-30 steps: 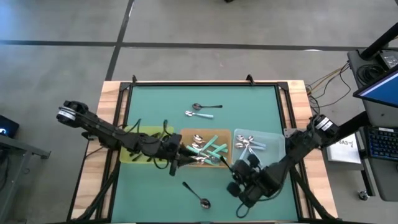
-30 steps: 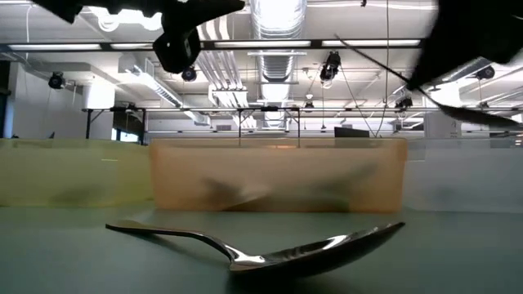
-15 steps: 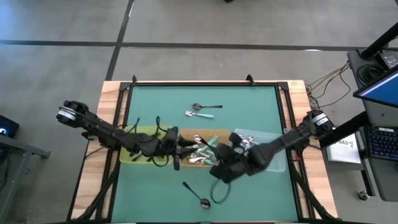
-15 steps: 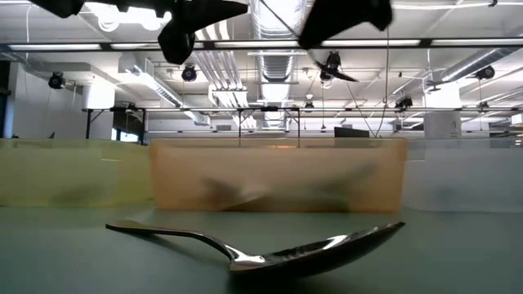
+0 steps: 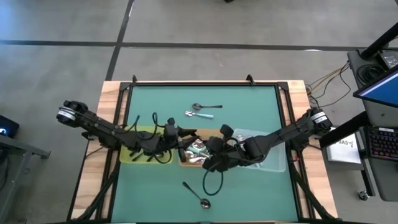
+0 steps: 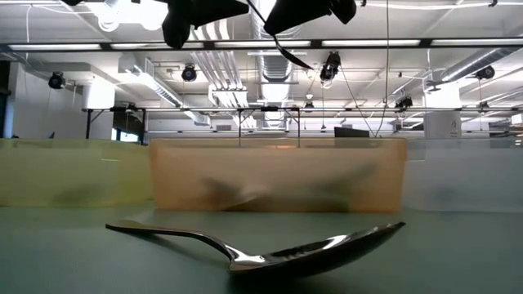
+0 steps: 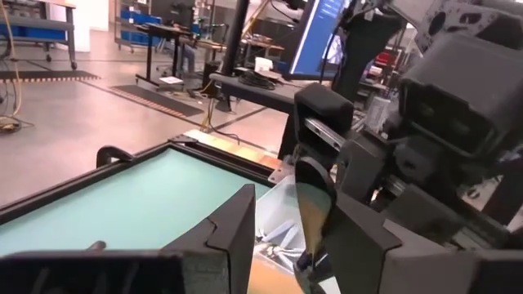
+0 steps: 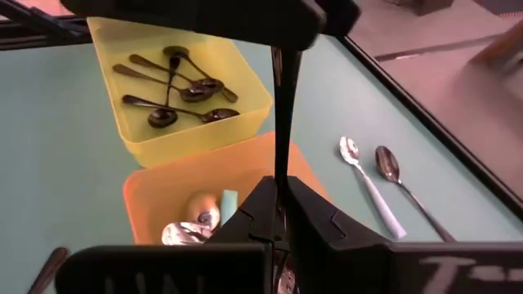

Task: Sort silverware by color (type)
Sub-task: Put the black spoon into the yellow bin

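My left gripper is going to grab the black-handled spoon by its shiny bowl next, to sort the spoon into the yellow tray.
My right gripper point(image 8: 282, 212) is shut on a black-handled spoon point(image 8: 279, 106) above the orange tray point(image 5: 186, 163). The spoon's shiny bowl point(image 7: 315, 196) stands between the open fingers of my left gripper point(image 7: 290, 237), which faces the right one over the tray's left end point(image 5: 185, 134). Whether those fingers touch the bowl, I cannot tell. Another black-handled spoon point(image 5: 196, 194) lies flat on the mat near the front edge point(image 6: 261, 249). Two more spoons point(image 5: 202, 111) lie on the mat toward the far edge. My right gripper pinches the spoon's thin black handle point(image 8: 280, 184) between its two fingers. The fingers come from the table's right, slanting down. The spoon runs on straight ahead of them, lifted clear above the orange tray, its far end reaching my left gripper.
Three trays stand in a row across the middle: a yellow one point(image 8: 196, 122) with black-handled spoons, the orange one with teal-handled spoons point(image 5: 198, 148), and a clear one point(image 5: 273, 163) with pale spoons. A black cable loop point(image 5: 211, 180) hangs below my right arm.
My right gripper has carried the spoon from the near right of the mat toward the left and up, over the orange tray, to my left gripper. My left gripper has rolled and risen a little, drawing toward the far edge.
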Robot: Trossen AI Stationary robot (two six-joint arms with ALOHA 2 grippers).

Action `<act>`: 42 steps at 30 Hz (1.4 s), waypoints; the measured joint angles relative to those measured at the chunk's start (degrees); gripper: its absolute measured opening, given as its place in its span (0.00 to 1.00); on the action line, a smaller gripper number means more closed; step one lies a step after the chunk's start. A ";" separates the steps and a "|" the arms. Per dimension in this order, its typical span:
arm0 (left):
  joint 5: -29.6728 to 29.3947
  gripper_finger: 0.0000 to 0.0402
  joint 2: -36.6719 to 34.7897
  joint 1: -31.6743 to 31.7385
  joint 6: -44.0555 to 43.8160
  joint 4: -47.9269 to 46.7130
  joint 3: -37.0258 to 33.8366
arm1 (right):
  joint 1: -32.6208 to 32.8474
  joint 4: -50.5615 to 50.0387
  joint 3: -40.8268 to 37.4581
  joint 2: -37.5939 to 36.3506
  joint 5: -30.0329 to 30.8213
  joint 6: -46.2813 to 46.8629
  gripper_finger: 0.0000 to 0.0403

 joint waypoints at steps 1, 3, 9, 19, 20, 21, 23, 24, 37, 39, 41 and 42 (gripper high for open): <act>-0.02 0.29 0.00 0.13 -0.28 0.05 0.02 | -0.14 0.08 0.00 0.00 0.03 -0.54 0.02; -0.04 0.27 0.00 0.32 -0.63 0.01 0.02 | -0.34 0.21 0.00 0.00 0.03 -1.08 0.02; 0.32 0.06 0.00 0.63 -0.87 0.02 0.50 | -0.33 0.26 0.02 -0.02 1.87 -2.08 0.02; 3.43 0.00 0.00 1.22 -4.20 -0.14 0.76 | -0.39 0.06 0.07 -0.15 0.65 -1.32 0.08; 3.43 0.00 0.00 1.22 -4.20 -0.14 0.76 | -0.39 -0.15 0.07 -0.33 -0.04 -1.32 0.11; 3.43 0.00 0.00 1.22 -4.18 -0.16 0.76 | -0.39 -0.14 0.07 -0.41 -0.61 -1.28 0.14; 3.45 0.00 -0.01 1.22 -4.15 -0.49 0.76 | -0.39 -0.18 0.09 -0.71 -0.97 -1.26 0.20; 3.47 0.00 -0.14 1.22 -4.02 -1.05 0.76 | -0.39 -0.18 0.09 -0.81 -1.17 -1.24 0.23; 7.31 0.00 -21.07 1.11 -16.72 -43.69 0.76 | -0.40 -2.71 0.09 -2.49 -14.61 18.75 0.35; 8.70 0.00 -25.07 1.11 -20.78 -53.79 0.76 | -0.42 -3.24 -0.04 -2.47 -16.56 20.76 0.34; 11.25 0.00 -28.65 1.13 -24.27 -63.28 0.76 | -0.09 -3.36 -0.13 -1.85 -17.01 22.37 0.32; 12.61 0.00 -30.28 1.14 -26.05 -67.47 0.76 | 0.21 -3.33 -0.17 -1.70 -17.10 23.09 0.32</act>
